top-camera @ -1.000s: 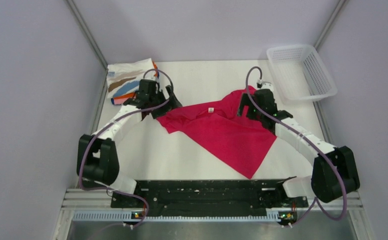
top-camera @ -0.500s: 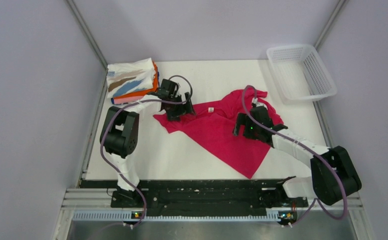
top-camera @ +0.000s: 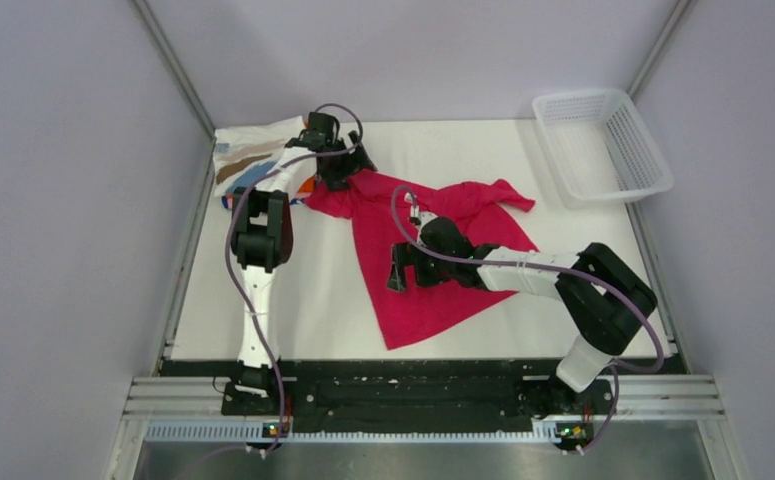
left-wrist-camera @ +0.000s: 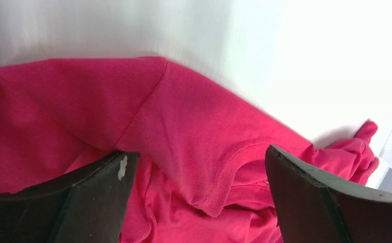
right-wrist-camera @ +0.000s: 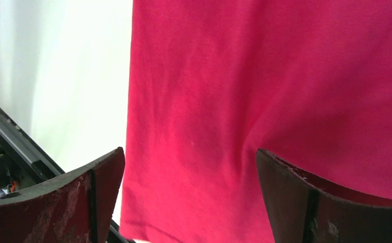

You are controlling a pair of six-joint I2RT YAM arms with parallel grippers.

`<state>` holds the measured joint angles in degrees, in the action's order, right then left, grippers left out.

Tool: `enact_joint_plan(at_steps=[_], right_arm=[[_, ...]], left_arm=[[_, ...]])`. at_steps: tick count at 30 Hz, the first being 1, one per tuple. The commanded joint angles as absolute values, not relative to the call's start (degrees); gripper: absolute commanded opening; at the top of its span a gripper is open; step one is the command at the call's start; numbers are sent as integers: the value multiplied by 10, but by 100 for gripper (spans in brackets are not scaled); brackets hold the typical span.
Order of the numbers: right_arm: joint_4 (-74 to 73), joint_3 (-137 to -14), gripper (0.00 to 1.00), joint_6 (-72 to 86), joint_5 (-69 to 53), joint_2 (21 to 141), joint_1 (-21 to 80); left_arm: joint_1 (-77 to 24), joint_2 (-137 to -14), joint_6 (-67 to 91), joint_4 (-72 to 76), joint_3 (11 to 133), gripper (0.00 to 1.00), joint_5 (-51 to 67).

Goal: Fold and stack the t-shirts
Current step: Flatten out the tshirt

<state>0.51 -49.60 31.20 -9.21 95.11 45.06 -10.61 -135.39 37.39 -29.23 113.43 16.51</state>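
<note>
The robot has to spread the magenta-red t-shirt flat for folding, so the left gripper should next grab its near hem corner (top-camera: 390,345), opposite the collar.
The magenta-red t-shirt (top-camera: 433,275) lies unfolded and rumpled on the white table, with one sleeve pointing toward the back right. My left gripper (top-camera: 348,170) is open over the shirt's far-left corner, right beside the stack of folded t-shirts (top-camera: 248,158). In the left wrist view the left gripper (left-wrist-camera: 199,202) straddles a bunched hem of the shirt (left-wrist-camera: 183,121) without pinching it. My right gripper (top-camera: 400,268) is open over the shirt's middle. In the right wrist view the right gripper (right-wrist-camera: 191,197) has flat red cloth (right-wrist-camera: 264,76) under its wide-apart fingers.
A white mesh basket (top-camera: 603,140) stands at the back right corner. The stack's top shirt is white with tan and blue streaks; my left arm hides part of the stack. The black front rail (top-camera: 413,385) shows in the right wrist view (right-wrist-camera: 6,152). Grey walls enclose the table.
</note>
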Motion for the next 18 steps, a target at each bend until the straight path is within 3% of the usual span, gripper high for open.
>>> enact_joint_plan(at_steps=[1,5,9,15,18], right_arm=[[21,-536,99,293,-41,899,446],[-26,-496,99,334,-2,804,381],[-96,-444,99,360,24,713,277],[-220,-408,99,384,166,635,169],[-247,-404,99,388,182,616,125]], left_arm=[[-107,-1358,343,-341,1209,99,157],[-127,-1251,307,-346,1151,99,108],[-181,-1100,281,-323,996,99,30],[-316,-893,306,-305,722,99,-49],[-407,-829,317,-336,636,99,-65]])
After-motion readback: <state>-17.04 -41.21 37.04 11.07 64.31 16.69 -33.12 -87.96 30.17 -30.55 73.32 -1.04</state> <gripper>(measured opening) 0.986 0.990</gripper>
